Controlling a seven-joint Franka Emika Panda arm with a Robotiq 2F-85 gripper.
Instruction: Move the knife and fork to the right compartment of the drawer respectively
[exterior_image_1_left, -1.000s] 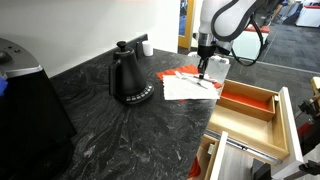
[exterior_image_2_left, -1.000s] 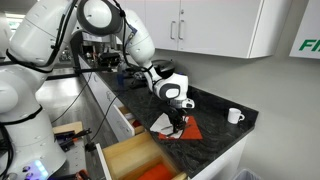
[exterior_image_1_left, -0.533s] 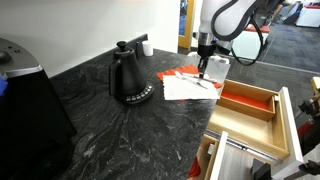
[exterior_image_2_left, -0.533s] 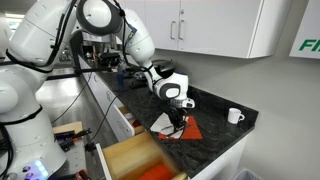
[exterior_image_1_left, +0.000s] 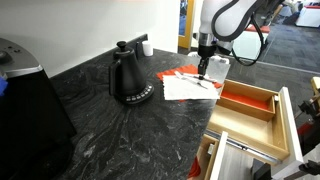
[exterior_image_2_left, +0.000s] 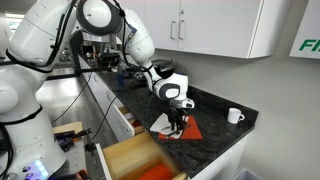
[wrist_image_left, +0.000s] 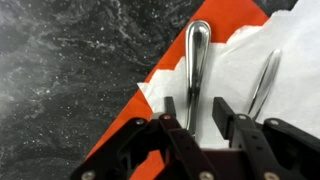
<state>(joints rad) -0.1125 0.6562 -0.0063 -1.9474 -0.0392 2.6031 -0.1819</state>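
The broad handle has my fingers on either side of it, reaching down to the napkin, so my gripper should close. Closing now would hold the handle.
Two silver cutlery handles lie on a white napkin (wrist_image_left: 240, 60) over a red one on the black counter: a broad handle (wrist_image_left: 197, 50) and a thinner one (wrist_image_left: 266, 80). Their working ends are hidden in the wrist view, but the exterior views show that one is a fork and the other a knife. My gripper (wrist_image_left: 195, 112) is open, low over the napkin, with its fingers on either side of the broad handle. It also shows in both exterior views (exterior_image_1_left: 203, 70) (exterior_image_2_left: 176, 125). The open wooden drawer (exterior_image_1_left: 283, 120) sits below the counter edge, its red-floored right compartment (exterior_image_1_left: 245, 101) beside a plain section (exterior_image_1_left: 240, 132). The drawer also shows at the bottom of an exterior view (exterior_image_2_left: 130, 158).
A black kettle (exterior_image_1_left: 128, 78) stands on the counter beside the napkins. A white mug (exterior_image_1_left: 146, 46) (exterior_image_2_left: 234, 116) sits by the wall. A large black appliance (exterior_image_1_left: 30, 110) fills the near corner. The counter edge drops off next to the drawer.
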